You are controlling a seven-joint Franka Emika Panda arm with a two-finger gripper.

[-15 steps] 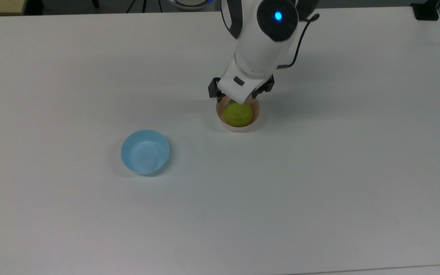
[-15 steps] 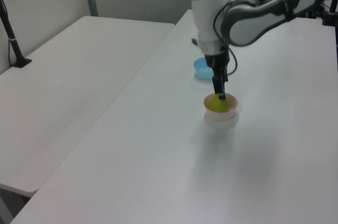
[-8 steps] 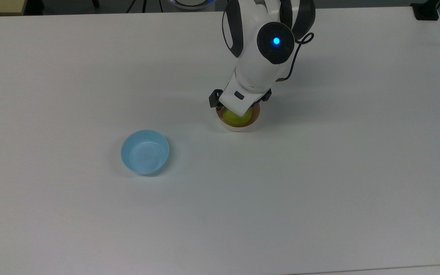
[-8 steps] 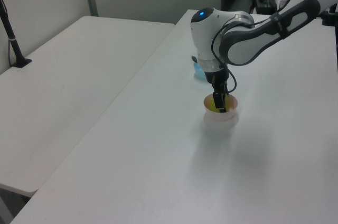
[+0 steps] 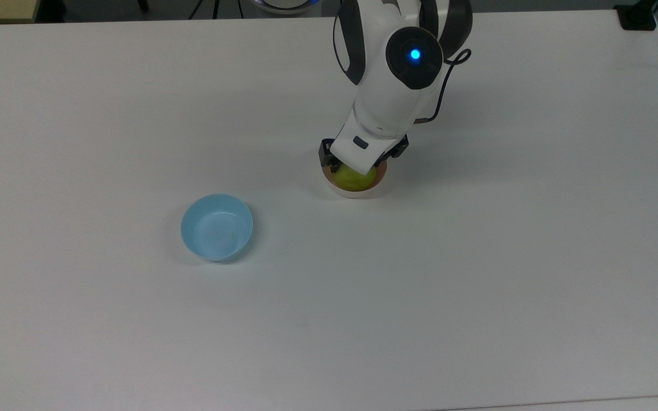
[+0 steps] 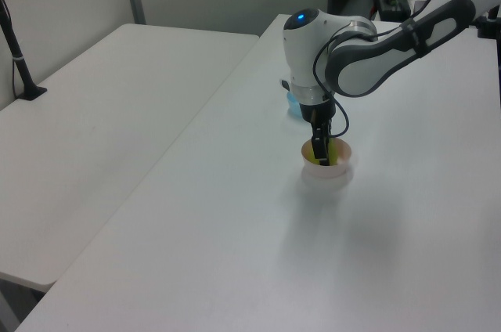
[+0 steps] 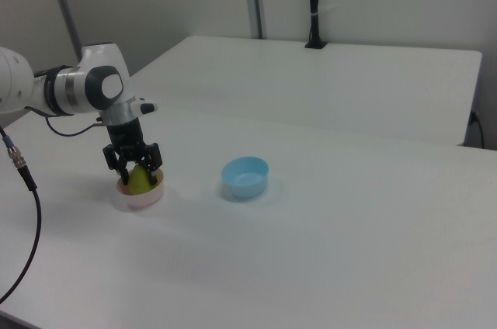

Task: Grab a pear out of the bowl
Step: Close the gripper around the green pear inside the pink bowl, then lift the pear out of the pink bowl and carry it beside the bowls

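Next, my gripper takes hold of the yellow-green pear by its rounded body (image 6: pixel 333 154) and lifts it out of the pale pink bowl (image 6: pixel 329 172).
The yellow-green pear (image 5: pixel 355 180) sits upright in the pale pink bowl (image 5: pixel 357 194) on the white table, right of centre in the top view. My gripper (image 5: pixel 361 164) hangs straight down over the bowl and is open, with one finger on each side of the pear. In the right view the dark fingers (image 7: pixel 154 160) straddle the pear (image 7: pixel 140 181) just above the bowl (image 7: pixel 142 199) rim. In the left view the gripper (image 6: pixel 320 156) reaches down into the bowl (image 6: pixel 329 172) and covers much of the pear (image 6: pixel 332 157). The hand hides the pear's top in the top view.
A light blue bowl (image 5: pixel 217 227) stands empty on the table (image 5: pixel 477 285) toward the top view's left, apart from the pink bowl; it is also in the right view (image 7: pixel 245 178). A black cable (image 7: pixel 23 212) trails from the arm. A second table (image 6: pixel 86 136) adjoins.
The arm has come down from above the bowl, so the gripper now sits lower around the pear. In the last half second it shifted only slightly.
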